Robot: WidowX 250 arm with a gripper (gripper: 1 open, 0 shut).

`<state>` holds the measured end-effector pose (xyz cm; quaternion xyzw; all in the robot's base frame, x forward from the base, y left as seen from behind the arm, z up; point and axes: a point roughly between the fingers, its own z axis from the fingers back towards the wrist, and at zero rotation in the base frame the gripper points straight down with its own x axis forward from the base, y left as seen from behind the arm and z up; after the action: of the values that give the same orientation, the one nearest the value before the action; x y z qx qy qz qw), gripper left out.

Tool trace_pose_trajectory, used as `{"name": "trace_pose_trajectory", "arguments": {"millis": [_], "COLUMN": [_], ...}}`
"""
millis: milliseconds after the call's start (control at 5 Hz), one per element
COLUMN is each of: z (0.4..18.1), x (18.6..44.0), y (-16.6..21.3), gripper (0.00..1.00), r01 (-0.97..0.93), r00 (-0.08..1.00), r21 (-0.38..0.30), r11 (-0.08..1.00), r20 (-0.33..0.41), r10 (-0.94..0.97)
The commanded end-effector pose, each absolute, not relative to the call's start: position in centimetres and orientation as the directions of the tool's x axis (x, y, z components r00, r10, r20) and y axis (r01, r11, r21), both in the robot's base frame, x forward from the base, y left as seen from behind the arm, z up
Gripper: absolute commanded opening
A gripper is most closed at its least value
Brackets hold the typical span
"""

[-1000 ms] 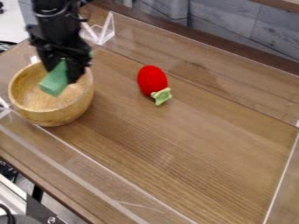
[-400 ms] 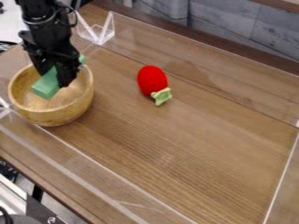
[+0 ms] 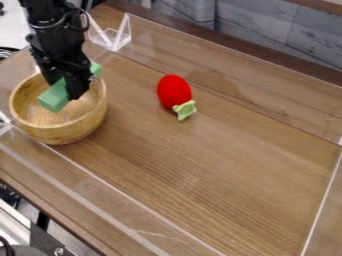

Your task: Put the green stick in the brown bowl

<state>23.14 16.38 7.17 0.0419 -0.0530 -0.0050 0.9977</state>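
Observation:
The green stick's lower end stands inside the rim of the brown bowl [image 3: 74,127]. The stick would rest in the bowl, so it is now time to open my gripper.
The green stick [image 3: 55,97] is a flat light-green block held tilted, its lower end inside the rim of the brown bowl [image 3: 74,127]. My black gripper [image 3: 64,80] hangs over the bowl's far side, shut on the stick's upper end. The bowl is a thick-walled wooden one at the left of the table. Whether the stick touches the bowl's floor I cannot tell.
A red strawberry toy [image 3: 174,91] with a small green leaf lies right of the bowl. Clear plastic walls [image 3: 314,225] fence the wooden table. A clear bracket [image 3: 116,36] stands at the back, close behind the gripper.
The gripper has shifted left and slightly down with the stick, bringing its lower end deeper into the bowl. Since 0.4 s ago almost nothing has moved.

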Motion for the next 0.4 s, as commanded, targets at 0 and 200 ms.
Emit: {"name": "trace_pose_trajectory", "arguments": {"millis": [0, 200], "z": [8.35, 8.58], "x": [23.58, 23.94], "y": [16.45, 16.37], "gripper": [0.0, 0.0], "r01": [0.023, -0.034], "r00": [0.989, 0.99], "r21": [0.11, 0.109], "r11": [0.994, 0.994], "r20": [0.142, 0.14], "r10": [-0.038, 0.018]}}
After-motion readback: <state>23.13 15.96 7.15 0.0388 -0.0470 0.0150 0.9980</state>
